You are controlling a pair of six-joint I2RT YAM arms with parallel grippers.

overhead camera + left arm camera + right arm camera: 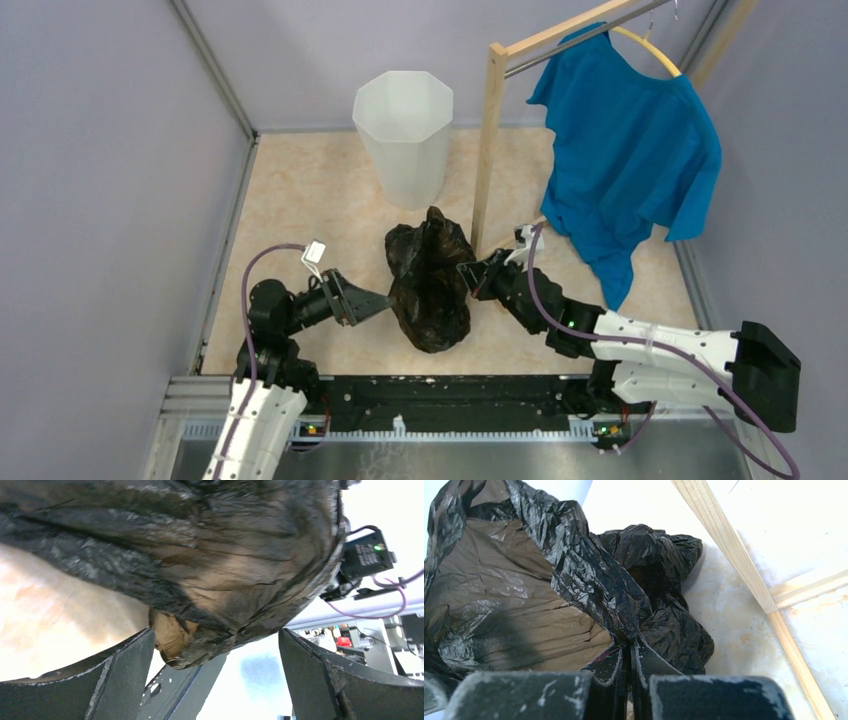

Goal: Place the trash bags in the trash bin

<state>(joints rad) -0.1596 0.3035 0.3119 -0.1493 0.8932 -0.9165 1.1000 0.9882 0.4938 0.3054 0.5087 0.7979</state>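
Observation:
To get the black trash bag into the trash bin (404,135), my left gripper next needs to grab the bag by its loose edge (398,299).
The black crinkly trash bag (430,285) lies bunched on the table's middle, in front of the white faceted trash bin (404,135), which stands upright at the back. My right gripper (468,272) is shut on a fold of the bag's right edge; in the right wrist view the bag (589,580) runs into the closed fingertips (630,645). My left gripper (385,299) is open at the bag's left side. In the left wrist view the bag (200,565) hangs just above the spread fingers (120,670), not clamped.
A wooden rack post (487,150) stands right of the bin, with a blue shirt (630,150) on a hanger. The rack's floor bars (744,570) lie close to the bag's right side. Grey walls enclose the table (300,200).

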